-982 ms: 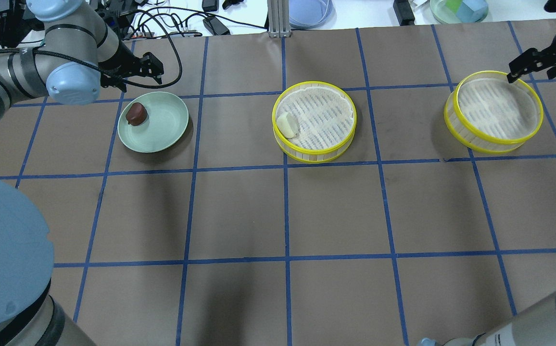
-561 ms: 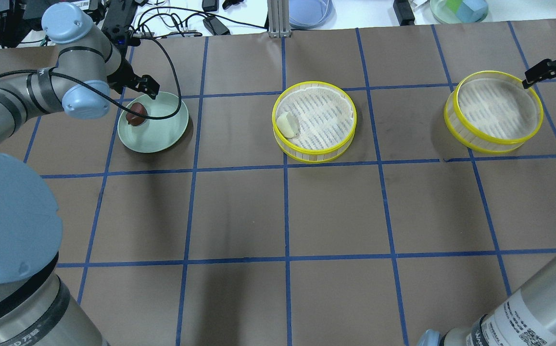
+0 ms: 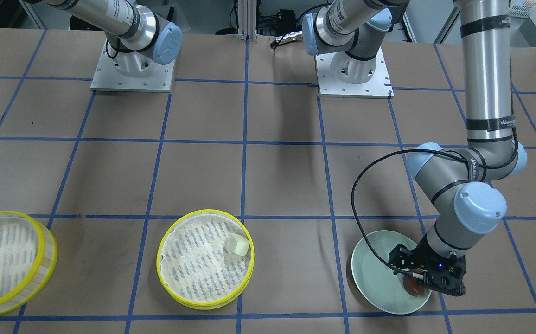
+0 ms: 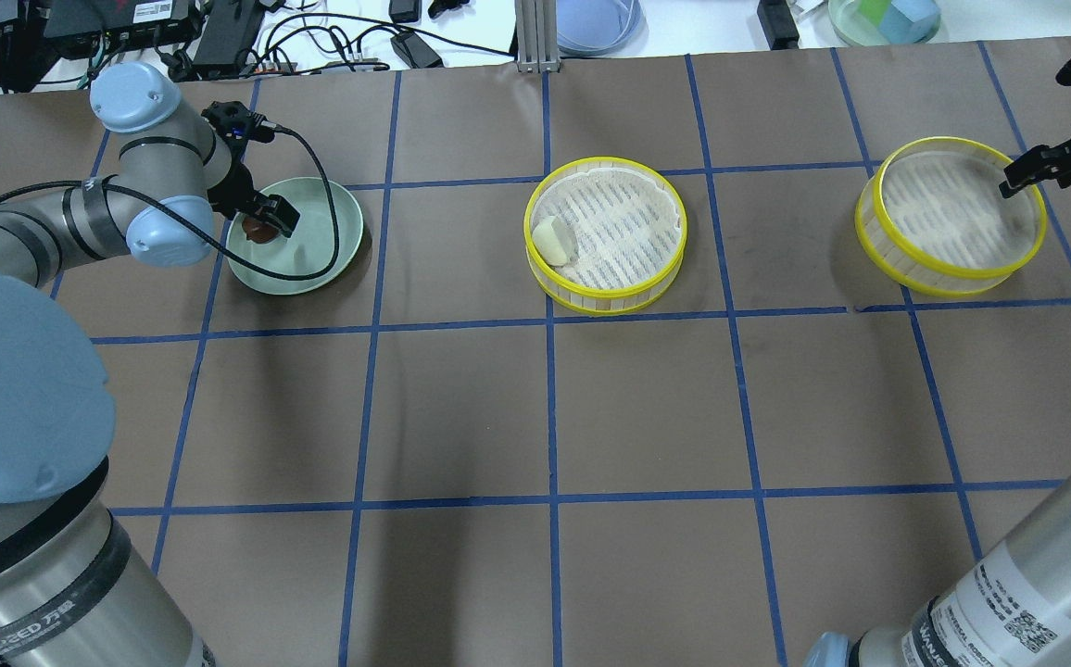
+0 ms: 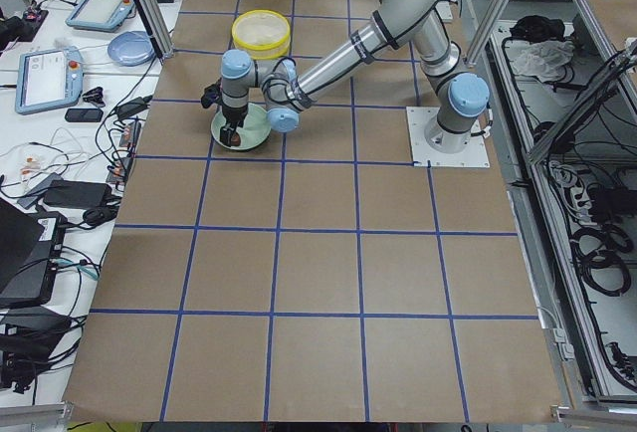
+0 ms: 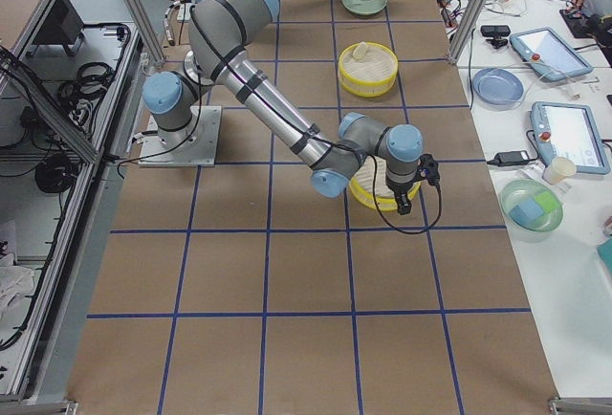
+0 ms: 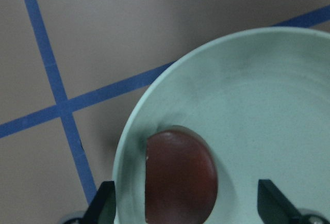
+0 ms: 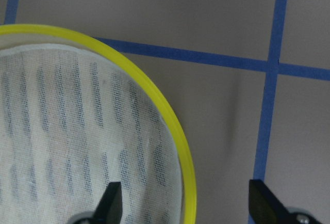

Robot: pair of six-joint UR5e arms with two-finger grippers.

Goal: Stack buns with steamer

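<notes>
The dark reddish-brown bun needs to be grabbed next by its rounded sides with my left gripper, so that I can stack the buns in the steamer (image 3: pixel 205 257).
The dark reddish-brown bun (image 7: pixel 178 177) lies at the left side of a pale green plate (image 4: pixel 313 250). My left gripper (image 7: pixel 188 206) is open and low over the plate, its fingers on either side of the bun (image 4: pixel 253 230). The cream-white bun (image 4: pixel 554 241) lies at the left inside the middle steamer tier (image 4: pixel 605 296). The second steamer tier (image 4: pixel 925 273) stands empty at the right. My right gripper (image 8: pixel 186 203) is open, straddling that tier's yellow rim (image 8: pixel 175 131) at its far right edge (image 4: pixel 1022 176).
Cables, a bluish plate (image 4: pixel 596 23), a green bowl with blocks (image 4: pixel 883 18) and an aluminium post (image 4: pixel 535 37) lie along the far table edge. Blue tape lines grid the brown table.
My left gripper has come down from behind the plate to sit around the brown bun. My right gripper has moved along the right tier's rim toward its right side and lower.
</notes>
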